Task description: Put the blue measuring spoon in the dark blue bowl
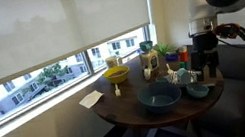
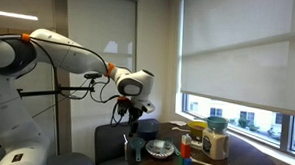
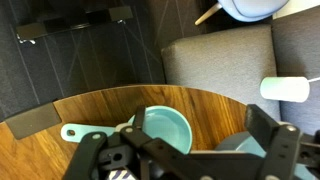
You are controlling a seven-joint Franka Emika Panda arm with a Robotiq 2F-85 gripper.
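Note:
My gripper needs to go down before it closes on the blue measuring spoon, because my open fingers are still above the cup's rim.
The blue measuring spoon [image 3: 165, 128] is a light teal round cup with a handle pointing left. It lies on the wooden table near its edge in the wrist view. My gripper [image 3: 182, 142] is open and hovers straight above it, one finger on each side, without touching it. In an exterior view my gripper [image 1: 206, 64] hangs over the far right side of the round table. The dark blue bowl [image 1: 158, 97] stands at the table's front, to the left of the gripper. In another exterior view the gripper [image 2: 136, 118] hangs over the table's left end.
A yellow bowl [image 1: 117, 75] stands at the back left. A small light-blue dish [image 1: 199, 91] sits by the gripper and also shows in the wrist view [image 3: 240, 146]. Jars and bottles [image 1: 150, 64] crowd the back. A grey chair [image 3: 220, 60] stands beyond the table edge.

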